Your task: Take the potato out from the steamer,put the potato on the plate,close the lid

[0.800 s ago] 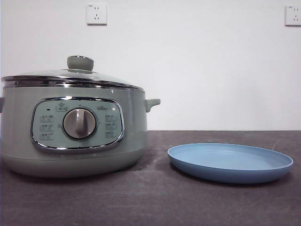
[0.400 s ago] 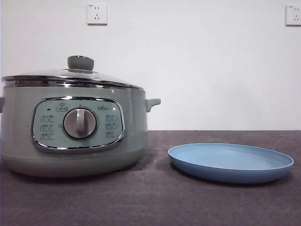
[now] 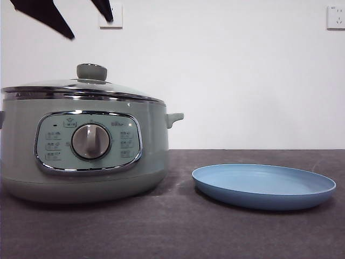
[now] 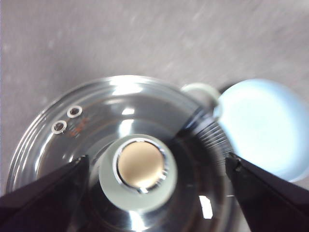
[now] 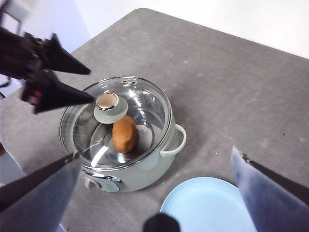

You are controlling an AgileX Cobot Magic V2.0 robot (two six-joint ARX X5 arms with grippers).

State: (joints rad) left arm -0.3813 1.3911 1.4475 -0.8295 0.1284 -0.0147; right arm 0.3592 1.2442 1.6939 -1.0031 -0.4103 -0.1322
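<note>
The glass lid (image 3: 64, 86) spreads over the whole pot, far past the open fingers of my left gripper. My left gripper should grab the lid by its narrow knob next.
The pale green steamer (image 3: 81, 156) stands at the table's left with its glass lid (image 3: 64, 86) on. In the right wrist view the orange-brown potato (image 5: 124, 134) shows through the lid (image 5: 145, 104), lying inside the pot. My left gripper (image 3: 90, 28) hangs open a little above the lid's knob (image 3: 91, 72). In the left wrist view that knob (image 4: 140, 171) sits between the spread jaws of my left gripper (image 4: 157, 162), untouched. The light-blue plate (image 3: 264, 186) lies bare to the steamer's right. My right gripper (image 5: 154, 152) is open, high above the table and holding nothing.
A white wall with two sockets (image 3: 110, 16) closes the back of the table. The steamer's side handle (image 3: 175, 117) sticks out toward the plate. Grey tabletop (image 5: 227, 96) stretches behind and beside the pot.
The left gripper's two black jaw tips have come down into the front view's top left, above the lid knob. Steamer, lid and plate have not moved.
</note>
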